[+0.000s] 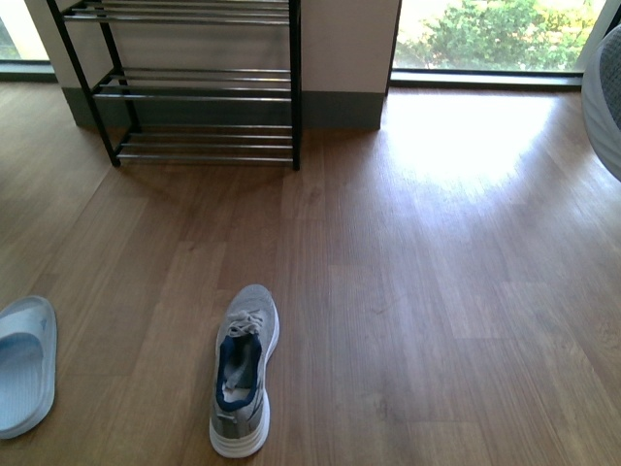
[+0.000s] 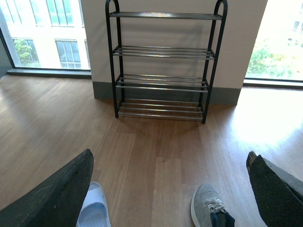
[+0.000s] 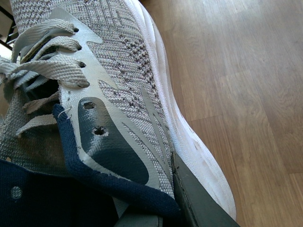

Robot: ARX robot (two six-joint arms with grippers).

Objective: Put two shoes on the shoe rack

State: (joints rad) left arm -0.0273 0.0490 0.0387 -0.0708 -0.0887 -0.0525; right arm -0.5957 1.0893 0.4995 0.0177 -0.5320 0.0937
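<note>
I need to grab the second grey sneaker with my left gripper next, taking it by its navy-lined collar (image 1: 231, 354), to put that sneaker on the shoe rack (image 1: 194, 92).
One grey sneaker (image 3: 123, 61) fills the right wrist view. My right gripper (image 3: 165, 210) is shut on its navy-lined collar, with one dark finger (image 3: 199, 203) pressed against its outer side above the white sole. A second grey sneaker (image 1: 243, 369) lies on the floor, toe toward the shoe rack (image 1: 194, 92). This sneaker (image 2: 210, 208) also shows low in the left wrist view. My left gripper (image 2: 165, 189) hangs open above the floor, with nothing between its fingers (image 2: 57, 198). A pale blue slide (image 1: 24, 364) lies left of the floor sneaker, and the same slide (image 2: 94, 208) sits by the left finger. The rack (image 2: 161, 61) has bare tiers.
The rack stands against a pale wall with a grey skirting (image 1: 340, 107), between floor-length windows (image 1: 495, 34). Wooden floor (image 1: 417, 291) stretches between the shoes and the rack. A grey and white rounded shape (image 1: 606, 97) intrudes at the front view's right edge.
</note>
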